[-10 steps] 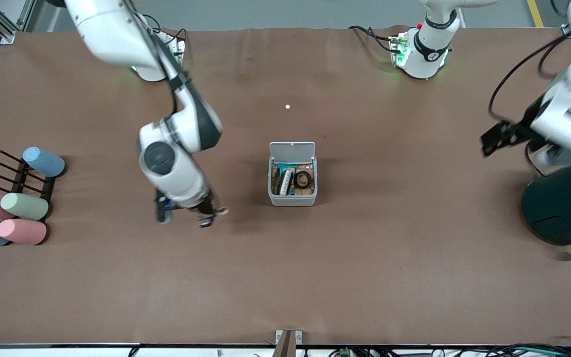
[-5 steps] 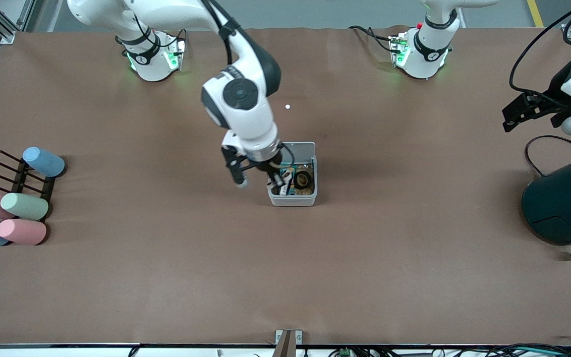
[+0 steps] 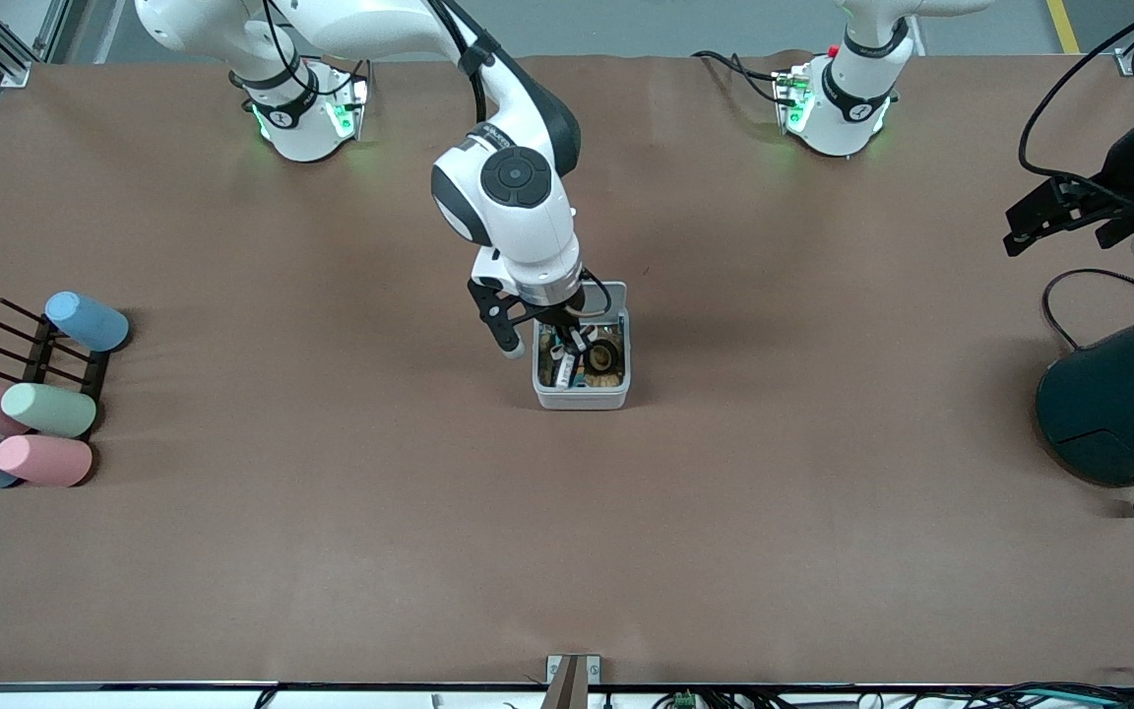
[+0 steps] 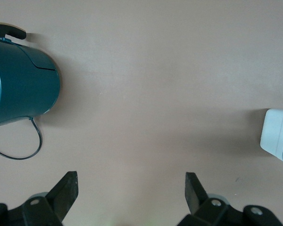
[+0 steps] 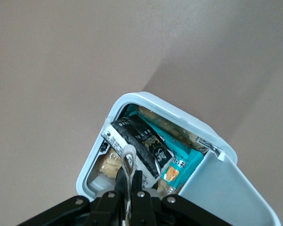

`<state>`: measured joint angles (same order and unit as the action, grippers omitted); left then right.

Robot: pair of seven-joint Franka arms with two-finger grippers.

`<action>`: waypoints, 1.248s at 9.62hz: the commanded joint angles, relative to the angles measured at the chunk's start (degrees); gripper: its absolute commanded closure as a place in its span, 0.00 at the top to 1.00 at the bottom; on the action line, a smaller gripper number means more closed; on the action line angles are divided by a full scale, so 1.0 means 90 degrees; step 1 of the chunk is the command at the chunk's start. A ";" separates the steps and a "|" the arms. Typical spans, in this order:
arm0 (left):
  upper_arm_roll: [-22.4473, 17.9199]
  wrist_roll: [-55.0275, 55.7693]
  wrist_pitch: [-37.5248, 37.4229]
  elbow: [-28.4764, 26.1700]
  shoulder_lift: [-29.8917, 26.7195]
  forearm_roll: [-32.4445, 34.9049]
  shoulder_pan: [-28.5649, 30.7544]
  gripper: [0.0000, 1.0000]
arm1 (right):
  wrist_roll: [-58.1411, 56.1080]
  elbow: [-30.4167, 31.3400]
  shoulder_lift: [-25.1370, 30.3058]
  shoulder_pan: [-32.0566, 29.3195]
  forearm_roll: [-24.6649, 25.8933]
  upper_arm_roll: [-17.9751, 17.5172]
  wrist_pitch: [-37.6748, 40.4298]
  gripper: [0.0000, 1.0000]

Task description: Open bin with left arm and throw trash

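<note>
The whitish twisted loop hangs inside the bin's rim, over the black packet, and would stay in the bin, so it is now time for my right gripper to open.
The bin [image 3: 582, 397] is a small white box in the middle of the table with its lid [image 5: 231, 193] open. Inside lie a black packet [image 5: 137, 141] with white print, a teal wrapper [image 5: 181, 159] and a dark tape roll [image 3: 606, 354]. My right gripper [image 3: 572, 345] hangs over the bin's opening, shut on the whitish twisted loop [image 5: 128, 157]; the right wrist view shows its closed tips [image 5: 131, 176] over the packet. My left gripper [image 3: 1030, 222] is open and empty, up over the left arm's end of the table; its spread fingers [image 4: 66, 190] frame bare table.
A big dark teal cylinder [image 3: 1118, 404] with a cable lies at the left arm's end, also in the left wrist view [image 4: 19, 82]. Pastel cylinders [image 3: 45, 409] and a dark rack [image 3: 40, 354] lie at the right arm's end. A tiny white dot [image 3: 571, 212] lies farther from the front camera than the bin.
My right arm swung from the right arm's end of the table to over the bin, carrying the loop. My left gripper drifted a little toward the table's end.
</note>
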<state>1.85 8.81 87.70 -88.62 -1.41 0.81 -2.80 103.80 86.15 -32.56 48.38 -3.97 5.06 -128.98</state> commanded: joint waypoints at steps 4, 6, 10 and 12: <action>-0.0068 -0.0713 -0.0047 0.0188 0.0235 -0.0119 0.0437 1.00 | -0.0068 -0.0051 -0.0054 0.0122 0.0168 0.0033 0.0005 0.26; -0.0068 -0.0716 -0.0047 0.0188 0.0235 -0.0110 0.0467 1.00 | -0.0049 -0.0061 -0.0044 0.0093 0.0168 0.0033 0.0005 0.28; -0.0068 -0.0598 -0.0047 0.0188 0.0235 -0.0100 0.0468 1.00 | -0.0271 -0.0275 0.0363 -0.0792 0.0216 0.0121 0.0605 0.39; -0.0068 -0.0598 -0.0047 0.0188 0.0235 -0.0090 0.0468 1.00 | -0.1157 -0.0315 0.0948 -0.1699 0.0100 0.0102 0.1514 0.40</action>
<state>1.38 3.25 87.75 -88.15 0.29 0.70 1.47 97.72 81.86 -29.11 38.07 -2.93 7.33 -119.85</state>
